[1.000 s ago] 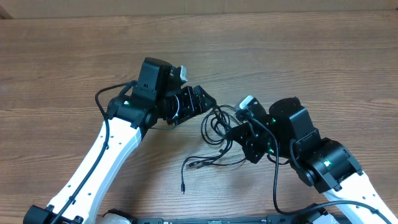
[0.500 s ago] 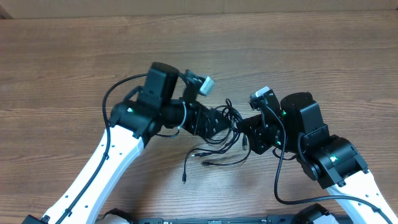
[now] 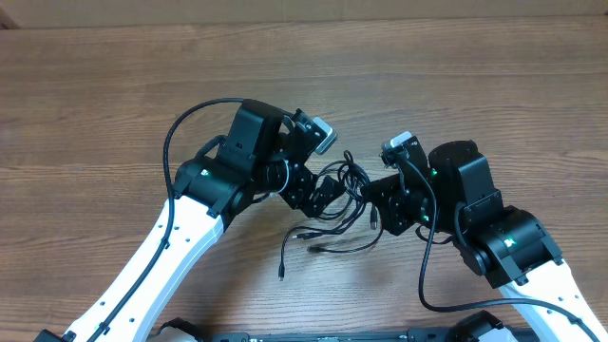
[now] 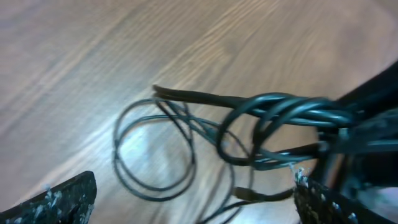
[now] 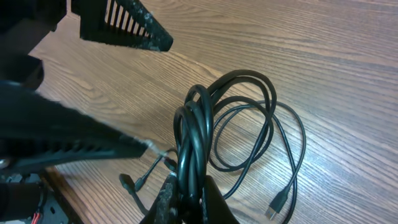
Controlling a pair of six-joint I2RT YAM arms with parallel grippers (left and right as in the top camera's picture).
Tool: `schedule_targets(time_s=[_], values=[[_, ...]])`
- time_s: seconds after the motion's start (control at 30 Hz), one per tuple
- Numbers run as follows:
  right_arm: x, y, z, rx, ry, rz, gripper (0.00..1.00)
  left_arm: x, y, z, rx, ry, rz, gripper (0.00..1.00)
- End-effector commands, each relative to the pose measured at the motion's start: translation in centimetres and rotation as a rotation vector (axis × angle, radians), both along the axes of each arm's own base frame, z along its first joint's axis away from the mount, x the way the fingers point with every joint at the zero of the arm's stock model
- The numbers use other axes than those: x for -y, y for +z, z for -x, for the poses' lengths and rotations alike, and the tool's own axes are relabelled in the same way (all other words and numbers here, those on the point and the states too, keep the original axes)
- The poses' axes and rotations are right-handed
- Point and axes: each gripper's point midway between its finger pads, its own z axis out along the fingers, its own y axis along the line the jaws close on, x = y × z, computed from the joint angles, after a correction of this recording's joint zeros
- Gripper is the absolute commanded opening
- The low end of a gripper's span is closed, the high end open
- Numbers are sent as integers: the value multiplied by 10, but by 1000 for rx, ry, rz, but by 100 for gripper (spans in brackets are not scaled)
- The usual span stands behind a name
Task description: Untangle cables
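Observation:
Next, my left gripper grabs the cable loops beside the bunched part my right gripper holds, to untangle them by pulling them apart.
The cables (image 3: 350, 180) are thin black cords tangled between my two grippers, with loose plug ends trailing toward the front (image 3: 313, 235). My right gripper (image 5: 188, 198) is shut on a bunched part of the cables (image 5: 193, 134); loops hang from it and a USB plug (image 5: 280, 200) lies on the wood. In the overhead view the right gripper (image 3: 377, 211) sits just right of the tangle. My left gripper (image 3: 328, 193) is open wide just left of the tangle. In the left wrist view its fingers (image 4: 193, 190) straddle a cable loop (image 4: 155, 155) without touching it.
The wooden table (image 3: 114, 85) runs all round. The thick black arm cable (image 3: 190, 119) arcs over the left arm. Both arms crowd the front middle, their wrists close together. The left gripper's open fingers (image 5: 124, 28) show in the right wrist view.
The left gripper has swung right and turned toward the tangle. The right gripper shifted slightly with the bunched cables a second ago and has stayed still since.

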Motion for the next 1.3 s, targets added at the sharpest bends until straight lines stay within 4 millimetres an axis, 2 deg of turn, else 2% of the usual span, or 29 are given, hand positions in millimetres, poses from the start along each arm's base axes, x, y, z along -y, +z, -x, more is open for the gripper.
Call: schedule_targets(time_s=[0.0, 0.2, 0.47, 0.63, 0.73, 0.87, 0.97, 1.07, 1.27], values=[[-5, 3, 3, 4, 35, -27, 4, -6, 11, -11, 106, 0, -39, 100], [-17, 11, 10, 32, 131, -69, 4, -6, 13, -15, 123, 7, -36, 100], [-18, 11, 11, 34, 138, -73, 4, 2, 17, -8, 109, -33, 4, 99], [-19, 13, 10, 39, 141, -79, 4, 8, 19, -2, 92, -66, 38, 85], [-23, 17, 12, 44, 161, -102, 4, 11, 21, 1, 83, -84, 56, 82], [-26, 20, 13, 50, 177, -119, 4, 11, 21, 2, 80, -82, 58, 73], [-27, 21, 14, 49, 185, -127, 4, 12, 22, 3, 71, -86, 69, 72], [-27, 22, 14, 50, 188, -130, 4, 13, 22, 4, 70, -90, 72, 60], [-27, 22, 14, 50, 188, -130, 4, 13, 22, 4, 69, -90, 73, 27]])
